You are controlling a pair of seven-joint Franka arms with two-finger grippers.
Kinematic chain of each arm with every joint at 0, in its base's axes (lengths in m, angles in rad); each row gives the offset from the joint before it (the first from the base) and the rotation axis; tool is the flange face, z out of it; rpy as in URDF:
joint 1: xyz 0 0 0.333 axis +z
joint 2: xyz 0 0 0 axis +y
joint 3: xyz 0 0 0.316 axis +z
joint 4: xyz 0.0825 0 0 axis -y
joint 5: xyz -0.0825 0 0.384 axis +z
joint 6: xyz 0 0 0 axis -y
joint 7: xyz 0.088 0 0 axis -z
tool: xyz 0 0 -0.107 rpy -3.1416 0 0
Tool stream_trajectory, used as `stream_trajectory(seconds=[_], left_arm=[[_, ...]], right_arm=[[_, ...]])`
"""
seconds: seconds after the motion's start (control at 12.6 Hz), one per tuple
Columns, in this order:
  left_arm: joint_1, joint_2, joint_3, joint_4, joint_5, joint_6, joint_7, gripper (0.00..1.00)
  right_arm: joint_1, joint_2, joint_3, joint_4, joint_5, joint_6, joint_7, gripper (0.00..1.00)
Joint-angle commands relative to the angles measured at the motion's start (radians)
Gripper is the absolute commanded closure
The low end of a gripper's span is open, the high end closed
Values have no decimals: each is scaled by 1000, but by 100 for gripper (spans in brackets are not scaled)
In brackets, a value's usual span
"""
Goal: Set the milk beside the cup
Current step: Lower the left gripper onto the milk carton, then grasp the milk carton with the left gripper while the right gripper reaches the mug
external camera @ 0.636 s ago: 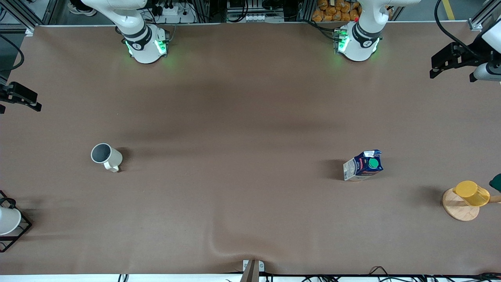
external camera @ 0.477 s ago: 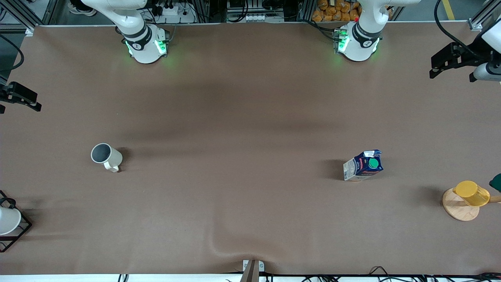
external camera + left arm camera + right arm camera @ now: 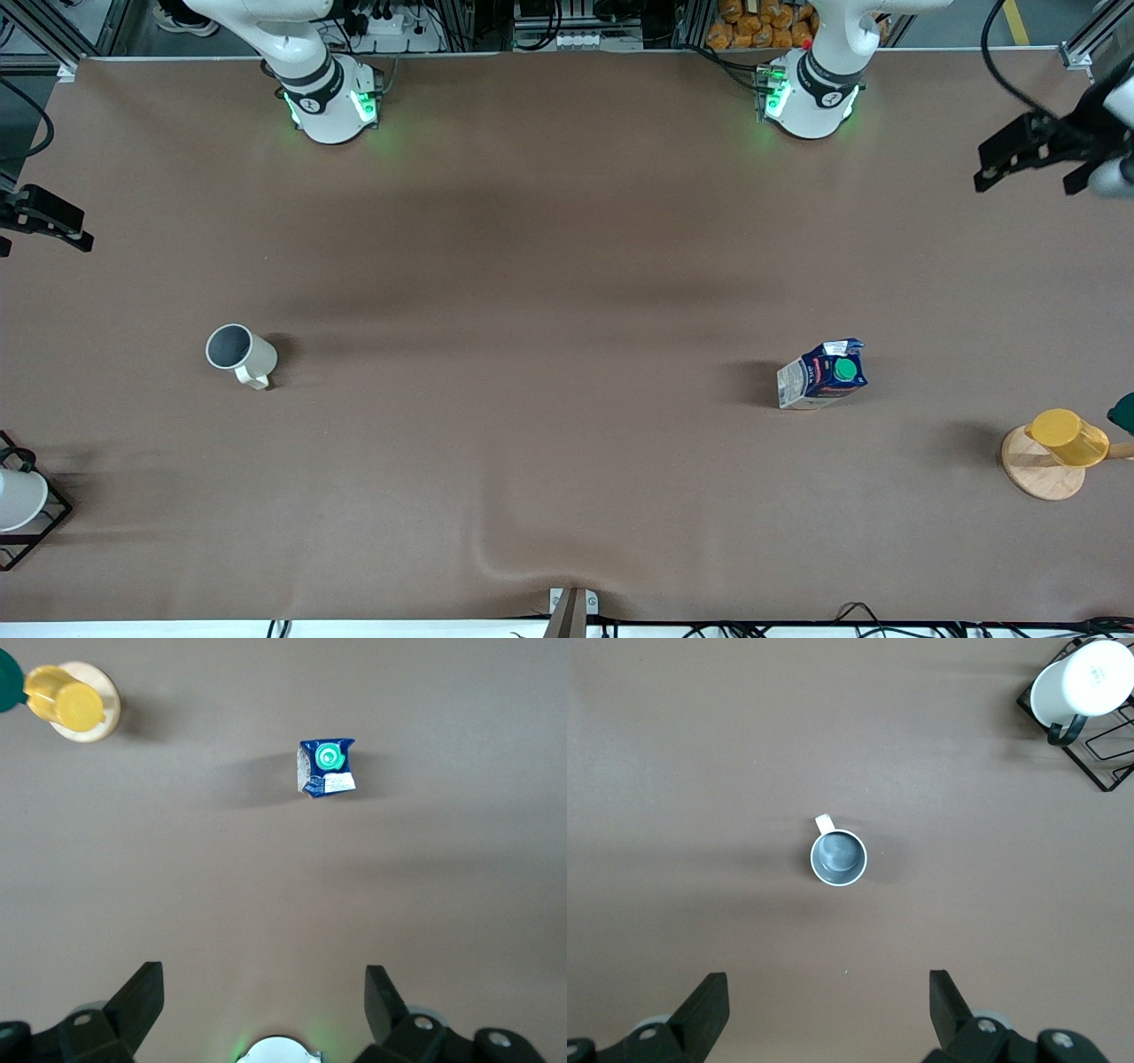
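My right gripper will grab the off-white mug's rim next, to set it where the milk (image 3: 824, 374) can go beside it.
The milk (image 3: 824, 374) is a dark blue carton with a green cap. It stands upright on the brown table toward the left arm's end and also shows in the left wrist view (image 3: 326, 767). The cup (image 3: 239, 353) is an off-white mug with a grey inside. It stands upright toward the right arm's end and also shows in the right wrist view (image 3: 839, 858). My left gripper (image 3: 1025, 182) (image 3: 263, 992) is open and empty, high over the table's edge at the left arm's end. My right gripper (image 3: 44, 232) (image 3: 828, 997) is open and empty, high over the edge at the right arm's end.
A yellow cup on a wooden stand (image 3: 1059, 443) (image 3: 69, 702) is near the left arm's end, with a dark green thing (image 3: 1123, 412) beside it. A white cup in a black wire rack (image 3: 18, 501) (image 3: 1085, 682) is at the right arm's end. The cloth has a wrinkle (image 3: 496, 558).
My left gripper has shifted a little over the table's edge at its end. The milk, the cup and my right gripper have not moved.
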Motion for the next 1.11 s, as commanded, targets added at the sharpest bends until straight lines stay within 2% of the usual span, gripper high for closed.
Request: stream_trajectory(seconds=[0.0, 0.16, 0.32, 0.56, 0.79, 1.03], left_arm=[[8, 117, 2, 44, -28, 51, -10, 0], [10, 183, 2, 33, -71, 121, -7, 0], [-5, 256, -3, -16, -72, 205, 1, 0], [-27, 286, -15, -115, -62, 376, 3, 0], [-44, 298, -15, -129, -58, 405, 3, 0], [-27, 313, -15, -137, -55, 430, 6, 0]], right_arm=[[5, 3, 0, 17, -16, -17, 14, 0], [-1, 10, 0, 17, -15, -17, 5, 0], [-18, 48, -5, 18, -7, -5, -3, 0], [-32, 122, -6, 15, -9, 36, -30, 0], [-86, 249, -5, 0, -3, 85, -93, 0], [-98, 315, -3, -83, -1, 190, -93, 0]])
